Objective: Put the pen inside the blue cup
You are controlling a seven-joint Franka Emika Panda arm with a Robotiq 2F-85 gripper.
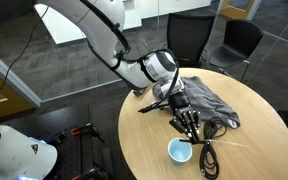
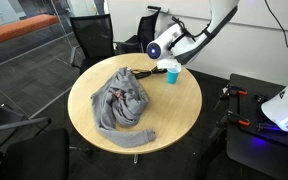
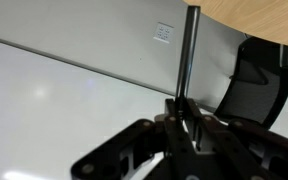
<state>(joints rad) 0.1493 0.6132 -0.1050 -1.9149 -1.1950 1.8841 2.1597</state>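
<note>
The pen's far end is still outside the blue cup's rim [image 1: 179, 143]. I will lower the pen about 10 cm into the cup before my gripper releases it.
In the wrist view my gripper [image 3: 187, 118] is shut on the pen [image 3: 191, 55], a thin dark stick that sticks straight out from between the fingertips. In an exterior view the gripper [image 1: 189, 124] hangs well above the table, a little behind the small light-blue cup [image 1: 180, 151], which stands upright near the table's front edge. In an exterior view the cup [image 2: 170, 72] sits at the far edge of the table with the gripper [image 2: 161, 66] close beside it. The pen shows in one exterior view as a dark stick held just above the cup, but is hidden in the other.
A crumpled grey cloth [image 1: 206, 100] lies on the round wooden table [image 1: 244, 145] behind the gripper; it also shows in an exterior view [image 2: 124, 100]. A coiled black cable [image 1: 210, 156] lies right of the cup. Black office chairs [image 1: 234, 42] stand round the table.
</note>
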